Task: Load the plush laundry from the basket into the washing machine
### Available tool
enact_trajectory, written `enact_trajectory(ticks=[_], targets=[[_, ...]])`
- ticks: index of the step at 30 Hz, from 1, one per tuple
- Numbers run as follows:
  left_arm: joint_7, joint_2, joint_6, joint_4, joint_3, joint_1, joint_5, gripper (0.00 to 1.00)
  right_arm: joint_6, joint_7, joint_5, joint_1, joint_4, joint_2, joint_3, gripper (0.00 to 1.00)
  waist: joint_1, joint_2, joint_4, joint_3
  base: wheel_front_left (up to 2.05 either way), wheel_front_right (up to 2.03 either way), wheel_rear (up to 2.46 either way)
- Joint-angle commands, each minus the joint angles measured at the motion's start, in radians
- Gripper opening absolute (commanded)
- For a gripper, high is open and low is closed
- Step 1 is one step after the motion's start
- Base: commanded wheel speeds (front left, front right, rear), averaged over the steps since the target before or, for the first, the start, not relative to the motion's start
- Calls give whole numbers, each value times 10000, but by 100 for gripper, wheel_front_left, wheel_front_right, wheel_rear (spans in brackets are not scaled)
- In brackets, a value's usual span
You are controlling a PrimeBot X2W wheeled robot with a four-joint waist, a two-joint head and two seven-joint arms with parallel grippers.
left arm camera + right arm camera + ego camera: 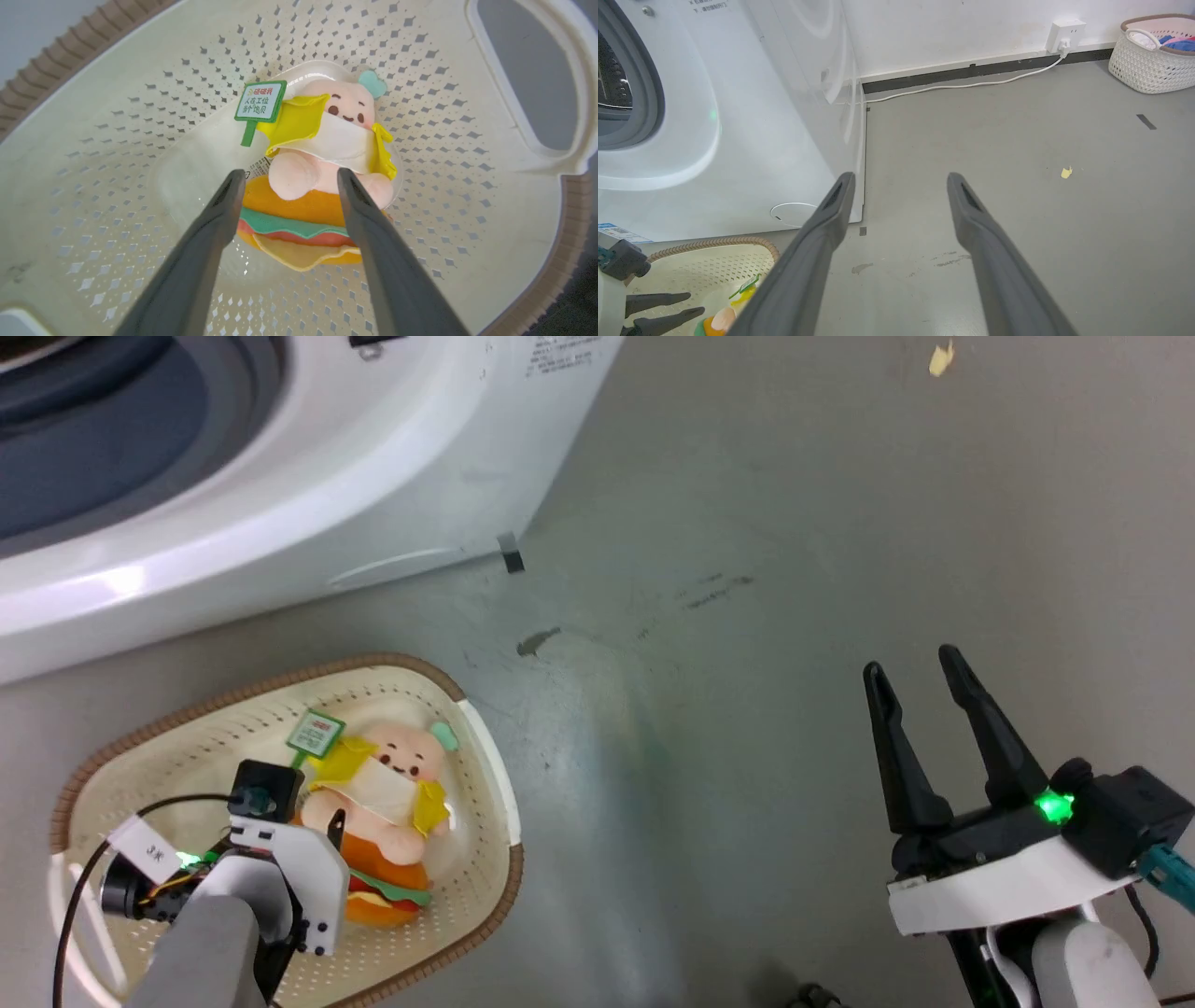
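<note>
The left gripper should next grab the doll by its pink leg (292,176) to load the plush laundry (322,154) into the washing machine.
The plush laundry (392,784), a pink-faced doll in yellow and white on an orange burger cushion with a green tag (259,101), lies on the floor of the basket (373,661). In the left wrist view my left gripper (289,175) is open, its fingers (219,219) still above the plush laundry (322,154), not yet around it. My right gripper (911,663) hangs open over bare floor to the right, holding nothing. The washing machine (280,476) stands beyond the basket, its grey door seal (644,93) showing in the right wrist view.
A second white woven basket (1153,60) with clothes sits by the far wall. A wall socket (1064,35) feeds a white cable along the skirting. A yellow scrap (941,359) and a black tape mark (511,555) lie on the grey floor.
</note>
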State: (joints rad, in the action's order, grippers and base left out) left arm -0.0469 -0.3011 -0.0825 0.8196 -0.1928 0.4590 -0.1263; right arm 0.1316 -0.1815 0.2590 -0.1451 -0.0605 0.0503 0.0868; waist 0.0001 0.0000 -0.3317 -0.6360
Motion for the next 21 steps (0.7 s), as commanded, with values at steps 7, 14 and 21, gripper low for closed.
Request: enact_trajectory(ticks=[7, 14, 21], targets=[[-676, -361, -163, 1085, -647, 948, -4, 100, -7, -253, 330, -377, -168, -1, 60, 100, -1, 0, -364, -842, 0, 0, 0], [-840, -525, -233, 1672, -1028, 1526, -12, 100, -8, -378, 562, -451, -220, -1, 106, 100, -1, 0, -570, -1369, 0, 0, 0], [-857, -784, -231, 2825, -1490, 2441, -232, 100, -9, -607, 994, -651, -390, -1, 229, 100, -1, 0, -945, -2327, 0, 0, 0]])
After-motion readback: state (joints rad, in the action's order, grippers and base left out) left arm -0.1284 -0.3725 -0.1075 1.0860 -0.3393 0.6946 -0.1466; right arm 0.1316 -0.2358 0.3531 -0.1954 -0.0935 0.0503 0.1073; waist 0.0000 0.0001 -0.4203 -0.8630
